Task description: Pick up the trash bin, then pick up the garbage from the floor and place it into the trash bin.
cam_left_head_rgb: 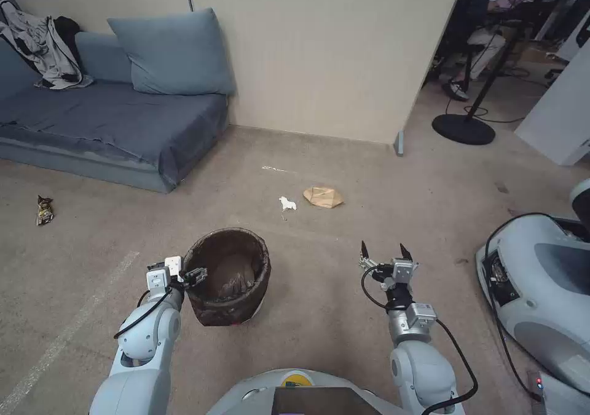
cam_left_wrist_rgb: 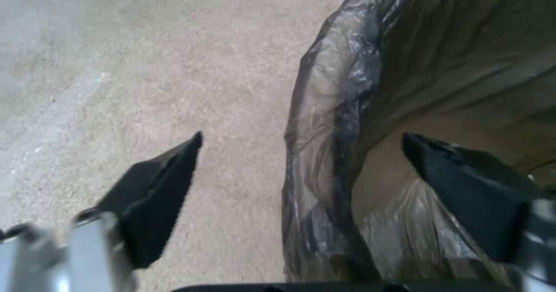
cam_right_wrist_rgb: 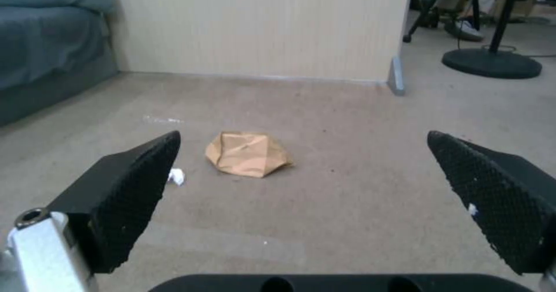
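Note:
Next, my left gripper grabs the trash bin by its bag-covered rim, since the trash bin's opening is far wider than my open fingers.
The trash bin point(cam_left_head_rgb: 216, 311), white with a dark crinkled bag over its rim, stands on the carpet just ahead of me. My left gripper point(cam_left_head_rgb: 186, 272) is open and straddles the bin's left rim. In the left wrist view one finger point(cam_left_wrist_rgb: 156, 196) is outside the bag liner point(cam_left_wrist_rgb: 347, 109) and the other finger point(cam_left_wrist_rgb: 469, 187) is inside. My right gripper point(cam_left_head_rgb: 387, 254) is open and held well above the floor to the right of the bin, facing the litter. A tan crumpled paper point(cam_left_head_rgb: 322, 197) point(cam_right_wrist_rgb: 246, 154) and a white scrap point(cam_left_head_rgb: 287, 203) point(cam_right_wrist_rgb: 177, 177) lie beyond it. A snack packet point(cam_left_head_rgb: 44, 209) lies far left.
A blue sofa point(cam_left_head_rgb: 110, 120) fills the back left and a beige partition wall point(cam_left_head_rgb: 319, 52) stands behind the litter. Another white robot base point(cam_left_head_rgb: 541, 280) sits close on the right. A black stand foot point(cam_left_head_rgb: 463, 129) is at the back right. Open carpet lies around the litter.

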Controlling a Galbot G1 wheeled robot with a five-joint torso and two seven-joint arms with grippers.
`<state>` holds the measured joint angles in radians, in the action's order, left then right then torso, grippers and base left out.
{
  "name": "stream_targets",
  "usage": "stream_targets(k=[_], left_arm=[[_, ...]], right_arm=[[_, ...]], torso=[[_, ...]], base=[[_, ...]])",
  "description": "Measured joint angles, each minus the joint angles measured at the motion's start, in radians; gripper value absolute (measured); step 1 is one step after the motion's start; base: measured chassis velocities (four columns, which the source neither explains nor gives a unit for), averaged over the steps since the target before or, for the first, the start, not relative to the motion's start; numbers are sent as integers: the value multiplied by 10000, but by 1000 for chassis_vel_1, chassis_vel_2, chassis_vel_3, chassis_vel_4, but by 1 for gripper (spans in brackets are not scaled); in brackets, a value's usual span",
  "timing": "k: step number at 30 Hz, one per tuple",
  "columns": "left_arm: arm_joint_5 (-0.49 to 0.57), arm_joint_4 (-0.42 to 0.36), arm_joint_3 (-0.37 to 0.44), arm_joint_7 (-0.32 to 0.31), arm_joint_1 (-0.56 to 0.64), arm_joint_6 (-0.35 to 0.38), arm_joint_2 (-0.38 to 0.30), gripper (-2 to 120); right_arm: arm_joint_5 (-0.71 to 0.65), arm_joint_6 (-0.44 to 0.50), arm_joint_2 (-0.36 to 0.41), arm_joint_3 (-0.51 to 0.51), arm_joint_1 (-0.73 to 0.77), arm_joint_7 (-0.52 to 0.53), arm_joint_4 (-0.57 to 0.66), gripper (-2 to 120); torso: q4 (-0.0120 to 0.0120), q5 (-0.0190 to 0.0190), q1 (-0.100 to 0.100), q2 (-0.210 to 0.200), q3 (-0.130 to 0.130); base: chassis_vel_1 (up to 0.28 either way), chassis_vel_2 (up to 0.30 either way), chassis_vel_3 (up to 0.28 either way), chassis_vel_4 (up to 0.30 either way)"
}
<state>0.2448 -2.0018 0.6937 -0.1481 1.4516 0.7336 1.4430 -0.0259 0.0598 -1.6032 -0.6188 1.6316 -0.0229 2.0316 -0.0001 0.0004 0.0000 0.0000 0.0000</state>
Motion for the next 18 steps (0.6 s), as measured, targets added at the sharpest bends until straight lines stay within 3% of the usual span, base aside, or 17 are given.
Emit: stream_targets(k=[10, 18], left_arm=[[-15, 182, -11, 16, -50, -5, 30, 45], [-22, 140, -71, 67, -58, -5, 45, 19]], right_arm=[[11, 20, -23, 34, -51, -30, -38, 100], [12, 25, -15, 34, -103, -25, -47, 100]], torso=[[1, 0, 0, 0, 0], [0, 1, 0, 1, -1]], base=[[0, 0, 0, 0], [0, 0, 0, 0]])
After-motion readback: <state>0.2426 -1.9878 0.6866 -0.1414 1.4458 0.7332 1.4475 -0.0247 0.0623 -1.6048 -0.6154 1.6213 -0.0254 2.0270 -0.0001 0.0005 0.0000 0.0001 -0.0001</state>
